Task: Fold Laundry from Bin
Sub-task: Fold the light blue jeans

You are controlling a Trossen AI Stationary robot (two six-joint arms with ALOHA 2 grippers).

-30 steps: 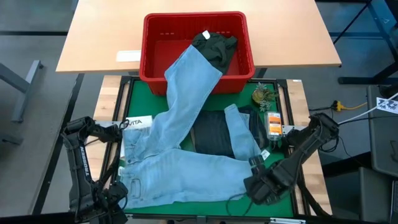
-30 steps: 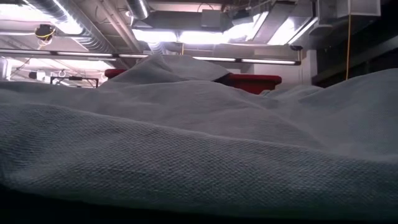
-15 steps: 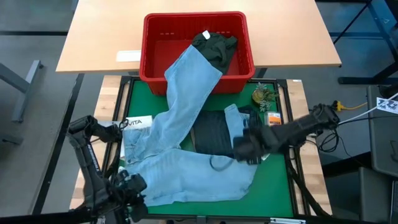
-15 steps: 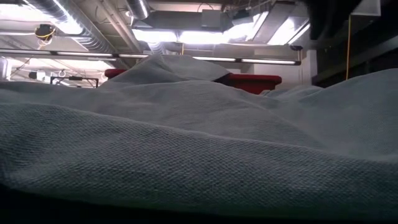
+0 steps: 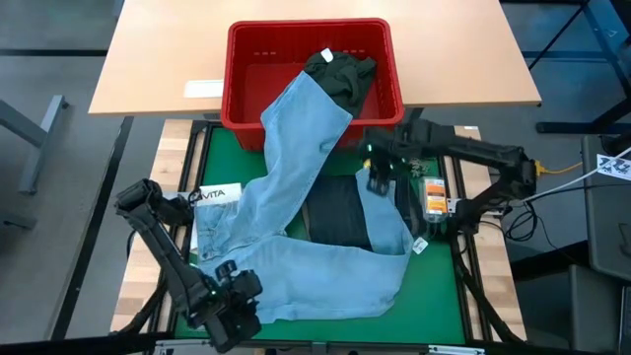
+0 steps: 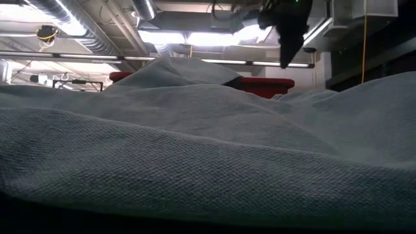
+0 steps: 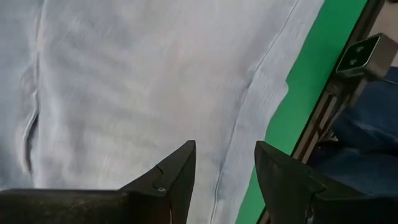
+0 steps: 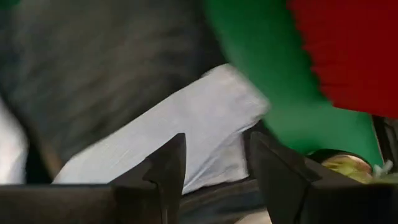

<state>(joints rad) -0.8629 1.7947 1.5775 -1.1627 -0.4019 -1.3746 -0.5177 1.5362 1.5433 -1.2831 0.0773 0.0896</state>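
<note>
The hem of the jeans' leg lies flat on the dark folded garment (image 5: 340, 212), and the rest of the jeans lies slack. My right gripper should grab the jeans by that hem next.
Light blue jeans (image 5: 296, 256) lie spread on the green mat (image 5: 434, 286). One leg is draped over the near rim of the red bin (image 5: 235, 69), and the other leg's hem (image 5: 375, 187) rests on a dark folded garment (image 5: 340, 212). A dark olive-green piece (image 5: 340, 71) sits in the bin. My left gripper (image 5: 237, 314) (image 7: 224, 155) hovers open over the jeans' near edge. My right gripper (image 5: 378, 173) (image 8: 214, 149) hangs open above that hem, near the bin. In the low view the jeans (image 6: 195, 162) fill the foreground.
A white labelled piece (image 5: 217, 195) lies at the mat's left. An orange device (image 5: 434, 197) and a small plant-like object (image 5: 416, 150) sit at the mat's right edge. The bin stands on a wooden table (image 5: 148, 49) bearing a white sheet (image 5: 204, 89).
My right gripper has swung from the mat's near right corner toward the far edge and the bin, rising a little, and now hangs over the jeans' hem. My left gripper has gone along the near edge toward the table's right, over the jeans, turning as it went.
</note>
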